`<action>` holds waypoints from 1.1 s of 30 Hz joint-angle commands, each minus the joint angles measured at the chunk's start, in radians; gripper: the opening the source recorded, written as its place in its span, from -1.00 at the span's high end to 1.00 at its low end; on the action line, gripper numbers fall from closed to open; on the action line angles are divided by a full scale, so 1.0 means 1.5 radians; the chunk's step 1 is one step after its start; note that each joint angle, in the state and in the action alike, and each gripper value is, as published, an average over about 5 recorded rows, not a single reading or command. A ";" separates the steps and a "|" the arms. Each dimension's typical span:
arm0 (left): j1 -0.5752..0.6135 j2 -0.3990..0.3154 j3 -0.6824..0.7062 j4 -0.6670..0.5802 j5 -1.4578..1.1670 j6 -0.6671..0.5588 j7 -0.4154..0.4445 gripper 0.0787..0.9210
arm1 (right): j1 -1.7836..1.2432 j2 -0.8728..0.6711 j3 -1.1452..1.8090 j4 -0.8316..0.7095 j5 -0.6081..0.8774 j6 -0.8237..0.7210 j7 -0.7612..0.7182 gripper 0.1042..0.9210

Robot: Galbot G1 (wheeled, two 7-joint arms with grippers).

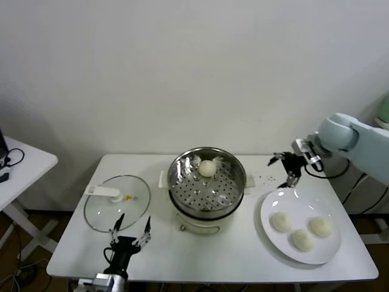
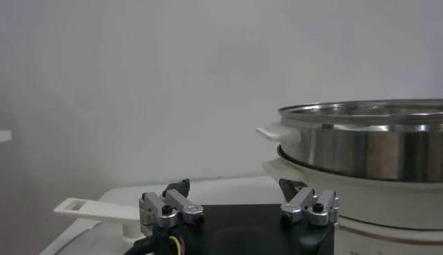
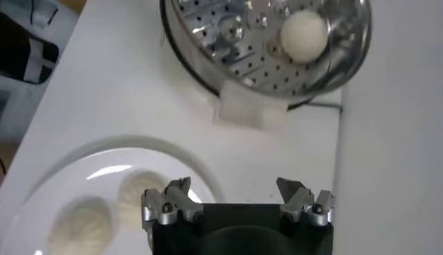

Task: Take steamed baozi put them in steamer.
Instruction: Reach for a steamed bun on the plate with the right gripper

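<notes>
My right gripper should next take hold of the rounded sides of the baozi closest to the steamer on the plate, so that I can put that baozi in the steamer.
The steel steamer (image 1: 206,188) stands mid-table with one baozi (image 1: 208,168) inside at its far side; both also show in the right wrist view, steamer (image 3: 228,48) and baozi (image 3: 303,34). Three baozi (image 1: 302,231) lie on a white plate (image 1: 273,204) at the right; two of them (image 3: 82,227) show in the right wrist view. My right gripper (image 1: 283,170) is open and empty, above the table between the steamer and the plate's far edge; its own view shows it (image 3: 235,188) too. My left gripper (image 1: 132,226) is open and empty, low at the front left, also shown in its own view (image 2: 235,189).
A flat glass lid (image 1: 117,210) with a white handle lies left of the steamer, just beyond the left gripper. The steamer's wall (image 2: 374,149) fills the right of the left wrist view. A small white side table (image 1: 24,164) stands at far left.
</notes>
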 commanded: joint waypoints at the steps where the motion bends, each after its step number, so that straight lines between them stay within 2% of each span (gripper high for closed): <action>1: -0.001 -0.001 0.002 0.002 0.000 -0.002 -0.002 -0.77 | -0.169 -0.057 0.075 0.003 -0.026 -0.038 0.009 -0.76; 33: -0.002 -0.001 0.002 0.018 -0.001 -0.007 -0.002 -0.77 | -0.244 0.063 0.094 -0.095 -0.089 -0.043 0.042 -0.76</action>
